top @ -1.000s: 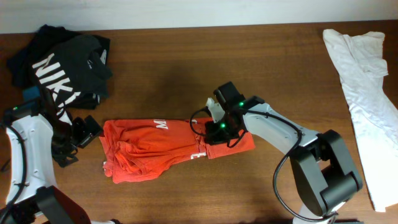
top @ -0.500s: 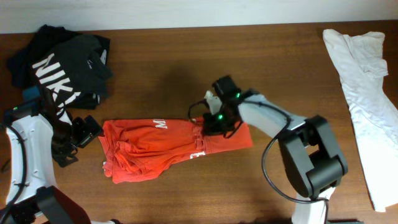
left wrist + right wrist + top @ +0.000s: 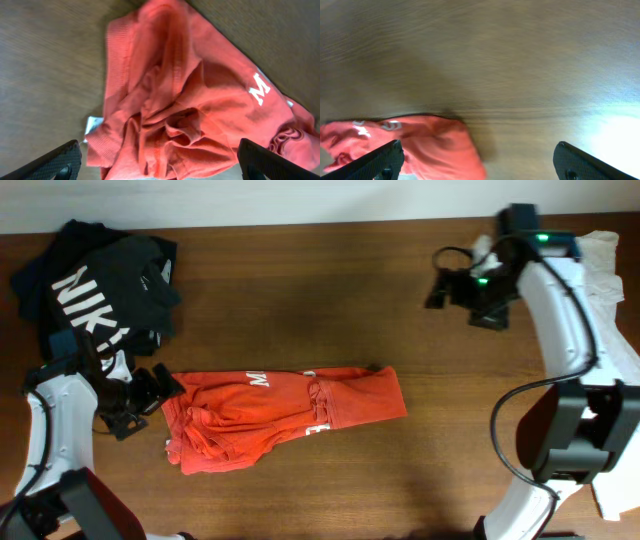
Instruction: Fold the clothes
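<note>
The robot's left hand has to grab the red-orange T-shirt (image 3: 285, 415) by the T-shirt's crumpled end (image 3: 184, 414) next. Then it can fold that end over the rest of the T-shirt.
The clothes, a red-orange T-shirt (image 3: 285, 415), lie on the wooden table (image 3: 300, 290) bunched into a long strip, with white letters showing on top. My left gripper (image 3: 155, 395) stands open at the strip's crumpled left end. In the left wrist view, the shirt (image 3: 185, 100) fills the space ahead of the left gripper (image 3: 160, 167), whose jaws are spread wide on either side of the cloth. My right gripper (image 3: 440, 280) hovers open at the far right, well away from the shirt. In the right wrist view, the right gripper (image 3: 480, 162) holds nothing and the shirt's end (image 3: 420, 145) shows at lower left.
A black shirt with large white letters (image 3: 100, 275) is heaped at the far left corner, close behind my left arm. A plain white garment (image 3: 590, 310) lies along the right edge, beside my right arm.
My right gripper let go of the shirt's right end, opened, and swung up and away to the far right. The left gripper edged closer to the shirt's left end.
</note>
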`<state>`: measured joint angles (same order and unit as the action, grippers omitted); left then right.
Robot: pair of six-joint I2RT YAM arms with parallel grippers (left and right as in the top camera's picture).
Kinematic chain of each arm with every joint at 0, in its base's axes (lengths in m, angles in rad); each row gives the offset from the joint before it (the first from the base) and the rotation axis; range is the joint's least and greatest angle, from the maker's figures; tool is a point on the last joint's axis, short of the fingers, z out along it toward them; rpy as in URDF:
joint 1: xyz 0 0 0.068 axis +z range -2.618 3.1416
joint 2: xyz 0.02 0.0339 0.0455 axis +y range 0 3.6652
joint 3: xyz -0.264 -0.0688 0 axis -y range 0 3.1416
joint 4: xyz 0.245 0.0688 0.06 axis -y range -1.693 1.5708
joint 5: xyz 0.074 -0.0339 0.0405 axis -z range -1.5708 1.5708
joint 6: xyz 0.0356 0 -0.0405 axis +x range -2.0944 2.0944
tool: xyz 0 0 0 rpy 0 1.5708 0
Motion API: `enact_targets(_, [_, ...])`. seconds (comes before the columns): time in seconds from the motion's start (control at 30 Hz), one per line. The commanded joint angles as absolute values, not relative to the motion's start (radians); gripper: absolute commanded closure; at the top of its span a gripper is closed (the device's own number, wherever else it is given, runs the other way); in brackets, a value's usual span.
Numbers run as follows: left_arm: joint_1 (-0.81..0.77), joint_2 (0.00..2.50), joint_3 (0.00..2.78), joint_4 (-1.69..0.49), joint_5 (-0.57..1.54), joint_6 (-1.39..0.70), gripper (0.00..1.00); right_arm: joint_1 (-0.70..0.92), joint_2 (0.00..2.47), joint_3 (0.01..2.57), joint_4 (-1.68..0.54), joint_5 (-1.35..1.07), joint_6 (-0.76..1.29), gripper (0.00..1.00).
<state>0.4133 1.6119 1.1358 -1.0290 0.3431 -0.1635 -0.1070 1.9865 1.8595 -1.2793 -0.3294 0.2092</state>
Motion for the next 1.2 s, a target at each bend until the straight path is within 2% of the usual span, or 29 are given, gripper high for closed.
enact_targets(0.0, [0.414, 1.679, 1.124, -1.022, 0.461, -0.073, 0.01, -0.167, 1.976, 1.866, -1.311, -0.313, 0.207, 0.01])
enact_targets(0.13, [0.413, 1.757, 1.124, -0.981, 0.443, -0.025, 0.01, -0.21, 1.976, 1.866, -1.308, -0.312, 0.206, 0.01])
enact_targets(0.3, [0.414, 1.785, 1.119, -0.973, 0.22, -0.022, 0.01, -0.21, 1.976, 1.866, -1.306, -0.313, 0.206, 0.01])
enact_targets(0.47, [0.413, 1.786, 0.998, -0.88, 0.382, 0.08, 0.01, -0.21, 1.976, 1.866, -1.305, -0.313, 0.206, 0.01])
enact_targets(0.63, [0.413, 1.787, 0.857, -0.758, 0.442, 0.085, 0.01, -0.21, 1.976, 1.866, -1.305, -0.312, 0.206, 0.01])
enact_targets(0.73, [0.413, 1.788, 0.834, -0.744, 0.562, 0.116, 0.01, -0.21, 1.976, 1.866, -1.305, -0.312, 0.206, 0.01])
enact_targets(0.83, [0.413, 1.788, 0.834, -0.76, 0.583, 0.123, 0.02, -0.21, 1.976, 1.866, -1.305, -0.312, 0.206, 0.02])
enact_targets(0.93, [0.413, 1.788, 0.834, -0.78, 0.58, 0.123, 0.18, -0.21, 1.976, 1.866, -1.305, -0.312, 0.206, 0.02])
enact_targets(1.03, [0.413, 1.788, 0.834, -0.789, 0.563, 0.122, 0.23, -0.21, 1.976, 1.866, -1.305, -0.313, 0.206, 0.01])
enact_targets(1.1, [0.413, 1.788, 0.834, -0.795, 0.508, 0.121, 0.3, -0.21, 1.976, 1.866, -1.305, -0.313, 0.206, 0.01])
enact_targets(1.13, [0.413, 1.788, 0.834, -0.801, 0.482, 0.121, 0.4, -0.21, 1.976, 1.866, -1.305, -0.312, 0.206, 0.01])
enact_targets(1.17, [0.413, 1.788, 0.834, -0.802, 0.469, 0.121, 0.55, -0.21, 1.976, 1.866, -1.305, -0.313, 0.206, 0.01])
